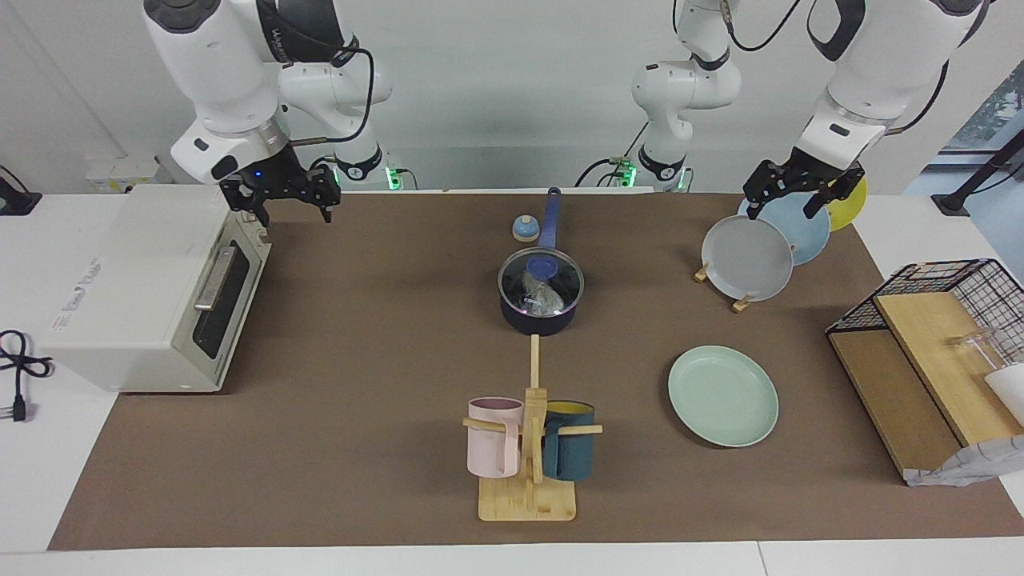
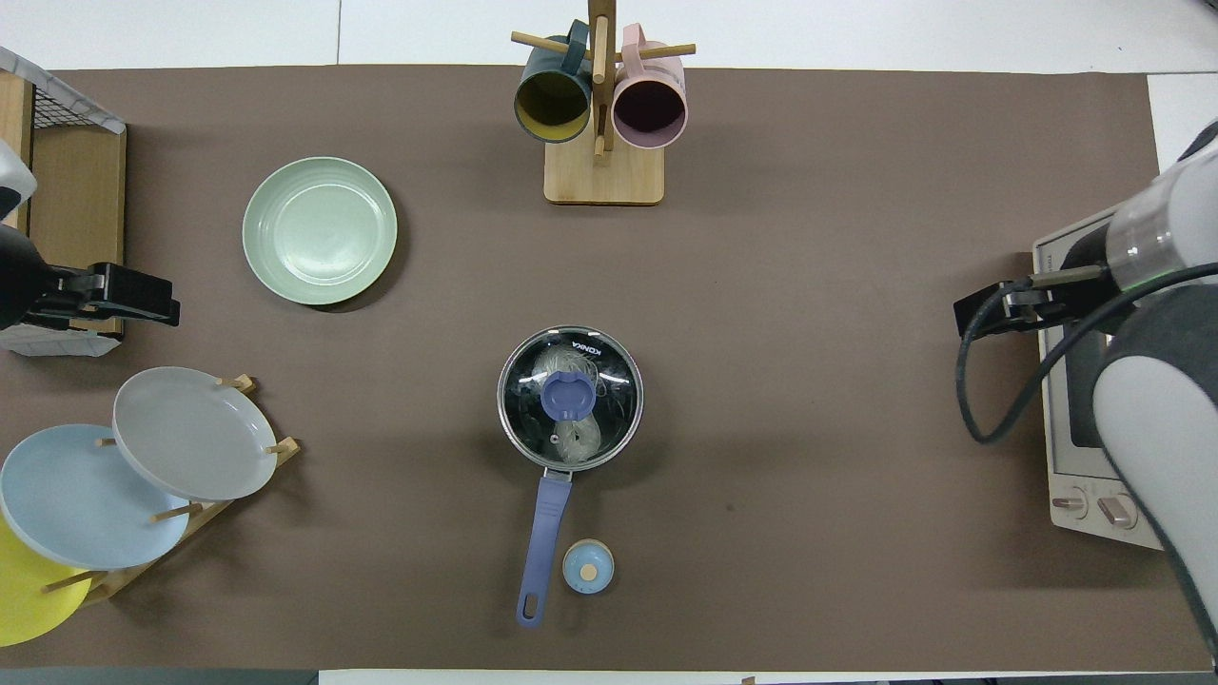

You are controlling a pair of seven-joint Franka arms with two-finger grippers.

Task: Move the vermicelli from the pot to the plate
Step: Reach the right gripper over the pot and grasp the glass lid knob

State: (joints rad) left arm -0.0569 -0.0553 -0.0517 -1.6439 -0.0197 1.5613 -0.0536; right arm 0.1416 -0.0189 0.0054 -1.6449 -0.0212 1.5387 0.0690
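The robot's right gripper will next pick up the lid by its narrow blue knob (image 2: 568,395) to transfer the vermicelli, since the glass (image 2: 616,401) is too wide for the fingers.
The dark navy pot (image 1: 538,322) stands mid-table, its long blue handle (image 2: 544,533) pointing toward the robots. A clear glass lid with a blue knob (image 2: 568,396) covers it. The vermicelli (image 2: 559,360) show through the lid as two whitish nests, also in the facing view (image 1: 546,298). The mint-green plate (image 1: 723,395) lies bare, farther from the robots, toward the left arm's end (image 2: 319,231). My right gripper (image 1: 293,214) is open in the air beside the toaster's top corner (image 2: 990,314). My left gripper (image 1: 786,210) is open over the plate rack (image 2: 143,295).
A white toaster oven (image 1: 152,288) stands at the right arm's end. A wooden mug rack (image 1: 528,488) holds a pink and a teal mug. A rack holds a grey plate (image 1: 748,258), a light blue one and a yellow one. A small blue round knob (image 2: 588,567) lies beside the pot handle. A wire basket (image 1: 936,320) stands at the left arm's end.
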